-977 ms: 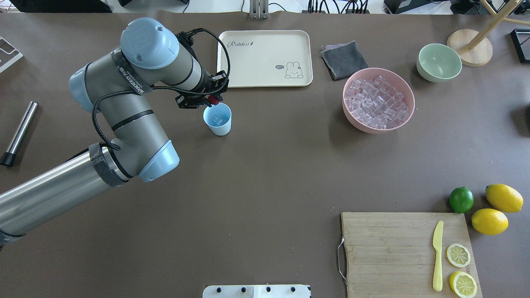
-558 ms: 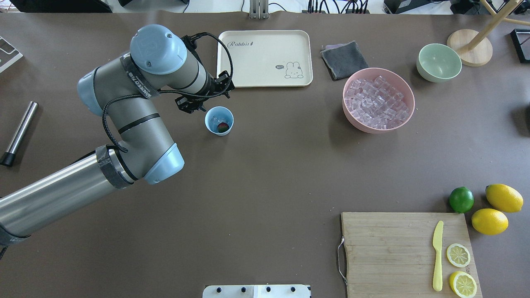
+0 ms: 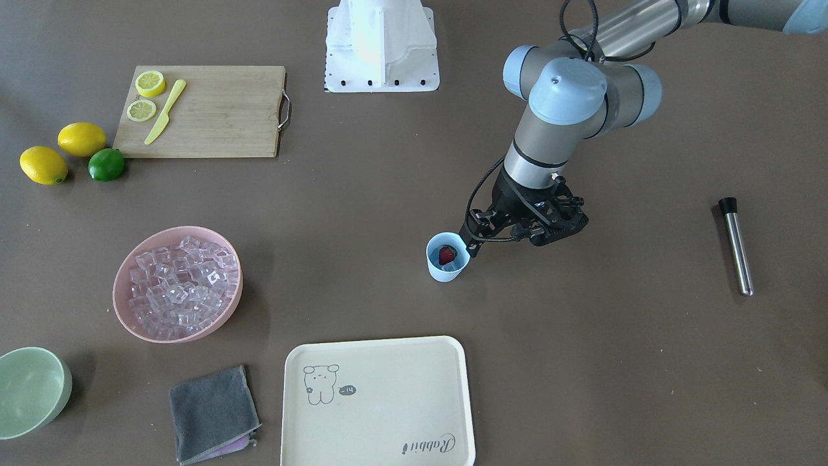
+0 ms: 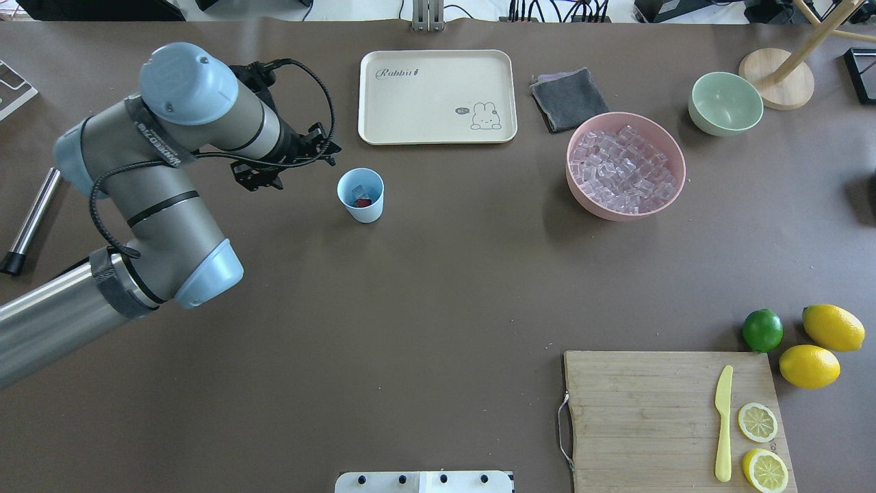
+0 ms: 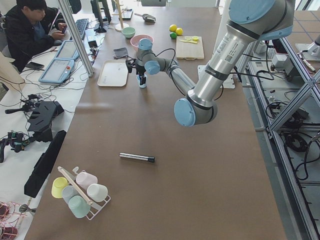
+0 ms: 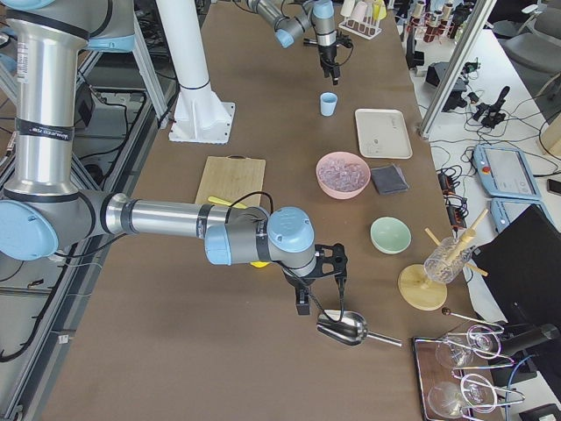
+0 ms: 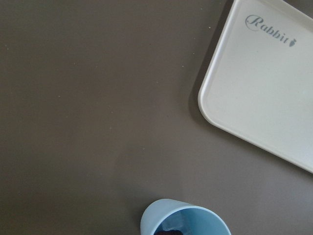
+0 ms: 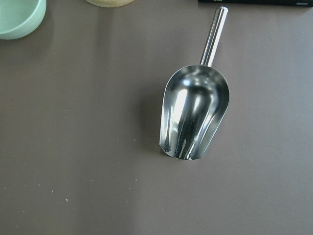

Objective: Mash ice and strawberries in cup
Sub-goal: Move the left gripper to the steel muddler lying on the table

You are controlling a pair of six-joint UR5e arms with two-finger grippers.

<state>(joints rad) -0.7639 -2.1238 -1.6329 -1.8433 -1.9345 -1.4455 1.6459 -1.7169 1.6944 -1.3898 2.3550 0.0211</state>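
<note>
I will pick up the steel muddler by its metal handle (image 3: 737,248) with my left gripper next, so that it can mash the ice and strawberry in the cup (image 3: 447,259).
The light-blue cup (image 4: 361,195) (image 3: 447,259) stands upright on the brown table, just in front of the cream tray. Inside it lie a red strawberry (image 4: 361,201) (image 3: 446,255) and a clear ice cube (image 4: 356,190). My left gripper (image 4: 291,164) (image 3: 521,230) hovers beside the cup on its left, open and empty. The left wrist view catches the cup's rim (image 7: 186,220) at its bottom edge. Far off at the table's right end, my right gripper (image 6: 311,282) hangs open above a metal scoop (image 8: 193,117).
A pink bowl (image 4: 674,192) full of ice cubes sits right of the cup. A cream tray (image 4: 438,96), grey cloth (image 4: 568,99) and green bowl (image 4: 725,103) line the far side. A steel muddler (image 4: 31,219) lies at the left. Cutting board (image 4: 636,411), lemons and lime lie near right.
The left gripper let the strawberry fall into the cup, then drew back to the left, away from the cup.
</note>
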